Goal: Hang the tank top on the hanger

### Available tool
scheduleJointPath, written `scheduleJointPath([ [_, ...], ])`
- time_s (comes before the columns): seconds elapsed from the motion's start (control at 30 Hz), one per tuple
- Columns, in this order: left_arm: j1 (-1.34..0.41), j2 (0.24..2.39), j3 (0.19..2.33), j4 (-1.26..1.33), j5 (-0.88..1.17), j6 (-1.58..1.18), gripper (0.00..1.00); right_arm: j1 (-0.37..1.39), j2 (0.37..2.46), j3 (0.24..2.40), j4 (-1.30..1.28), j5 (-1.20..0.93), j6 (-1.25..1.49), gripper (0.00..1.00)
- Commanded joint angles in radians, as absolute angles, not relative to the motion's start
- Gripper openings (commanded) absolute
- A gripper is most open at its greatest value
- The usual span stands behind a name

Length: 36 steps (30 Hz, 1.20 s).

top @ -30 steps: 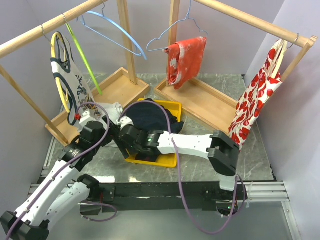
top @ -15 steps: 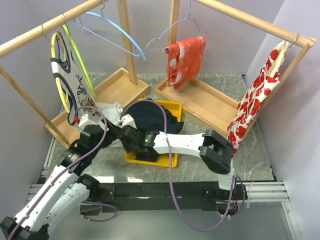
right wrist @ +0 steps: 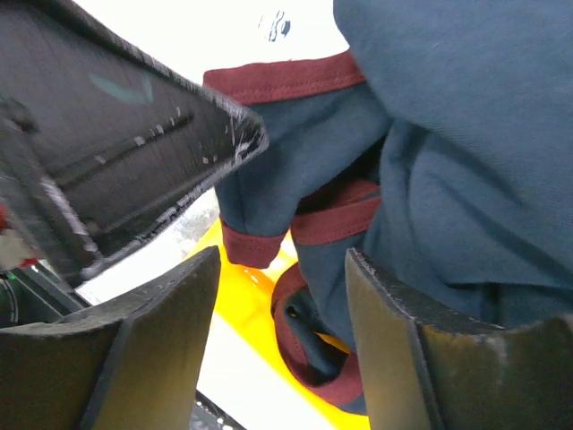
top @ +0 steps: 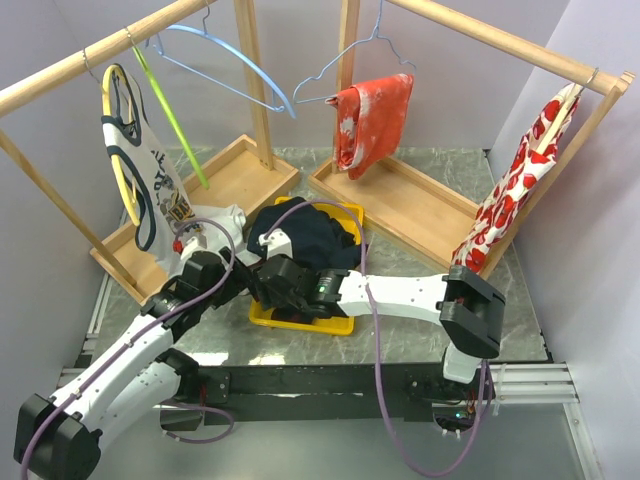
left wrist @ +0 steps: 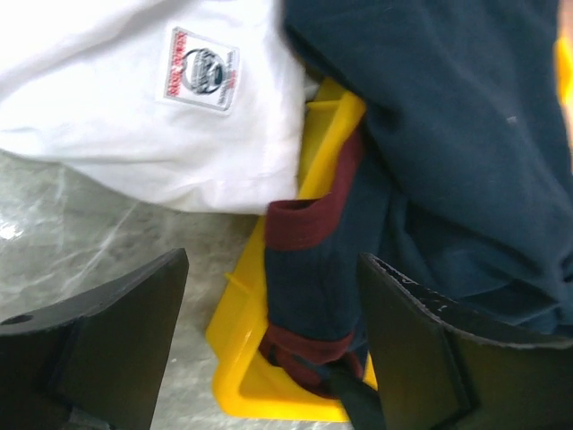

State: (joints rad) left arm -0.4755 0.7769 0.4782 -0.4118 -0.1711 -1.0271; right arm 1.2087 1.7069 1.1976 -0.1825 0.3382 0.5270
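My right gripper will next grab the tank top by its red-trimmed folds to spread it, and the strap is left for my left gripper.
The navy tank top (top: 308, 238) with red trim lies bunched in the yellow bin (top: 300, 318). The lime-green hanger (top: 168, 115) hangs on the left wooden rail. My left gripper (top: 243, 272) is open at the bin's left edge; in the left wrist view its jaws (left wrist: 273, 349) stand wide on either side of a red-trimmed strap of the tank top (left wrist: 309, 296). My right gripper (top: 268, 285) is open close beside it; in the right wrist view its jaws (right wrist: 282, 336) straddle red-trimmed folds of the tank top (right wrist: 448, 179) over the bin's rim (right wrist: 242, 300).
A white garment (top: 215, 222) lies left of the bin, also in the left wrist view (left wrist: 134, 116). A white tank top on a yellow hanger (top: 122, 160), a light blue hanger (top: 230, 65), a red garment (top: 372, 118) and a red-white garment (top: 510, 200) hang on the rails. Two wooden trays (top: 400, 205) stand behind.
Both grippers have moved right, closer to the bin's left edge and the navy tank top. The lime-green hanger has swung slightly on the rail.
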Motion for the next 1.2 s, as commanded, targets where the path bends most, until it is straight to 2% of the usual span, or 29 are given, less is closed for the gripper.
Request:
scheduleJointPath([
  [0.0, -0.476, 0.779, 0.465, -0.322, -0.15, -1.045, 0.78, 1.213, 1.753, 1.201, -0.132, 0.311, 0.54, 0.63],
  [0.13, -0.476, 0.796, 0.449, -0.281, -0.132, -1.048, 0.7, 1.212, 1.801, 1.23, -0.152, 0.313, 0.546, 0.57],
  [0.3, -0.476, 0.813, 0.428, -0.227, -0.117, -1.054, 0.56, 1.213, 1.825, 1.236, -0.218, 0.396, 0.566, 0.55],
  [0.4, -0.476, 0.811, 0.425, -0.218, -0.118, -1.054, 0.39, 1.213, 1.815, 1.213, -0.221, 0.428, 0.574, 0.56],
  [0.43, -0.476, 0.81, 0.426, -0.212, -0.123, -1.054, 0.29, 1.212, 1.812, 1.2, -0.218, 0.428, 0.575, 0.57],
  [0.5, -0.476, 0.805, 0.437, -0.213, -0.123, -1.046, 0.21, 1.213, 1.804, 1.19, -0.198, 0.422, 0.577, 0.57],
  [0.53, -0.476, 0.802, 0.443, -0.219, -0.126, -1.04, 0.08, 1.212, 1.805, 1.183, -0.19, 0.417, 0.578, 0.57],
  [0.57, -0.476, 0.801, 0.449, -0.224, -0.13, -1.037, 0.03, 1.213, 1.807, 1.184, -0.187, 0.417, 0.58, 0.57],
  [0.7, -0.476, 0.788, 0.503, -0.265, -0.158, -1.019, 0.01, 1.212, 1.787, 1.169, -0.189, 0.431, 0.583, 0.57],
  [0.83, -0.476, 0.77, 0.558, -0.322, -0.202, -0.997, 0.01, 1.21, 1.704, 1.091, -0.135, 0.423, 0.568, 0.72],
  [0.9, -0.476, 0.762, 0.578, -0.334, -0.212, -0.991, 0.01, 1.206, 1.712, 1.086, -0.123, 0.396, 0.557, 0.72],
  [1.0, -0.476, 0.759, 0.603, -0.351, -0.218, -0.985, 0.01, 1.206, 1.75, 1.106, -0.126, 0.373, 0.552, 0.67],
  [1.07, -0.476, 0.759, 0.612, -0.357, -0.219, -0.98, 0.01, 1.207, 1.773, 1.126, -0.146, 0.377, 0.555, 0.56],
  [1.1, -0.476, 0.758, 0.623, -0.365, -0.219, -0.982, 0.01, 1.206, 1.775, 1.132, -0.158, 0.383, 0.554, 0.43],
  [1.17, -0.476, 0.749, 0.635, -0.37, -0.221, -0.973, 0.01, 1.207, 1.752, 1.149, -0.196, 0.432, 0.549, 0.31],
])
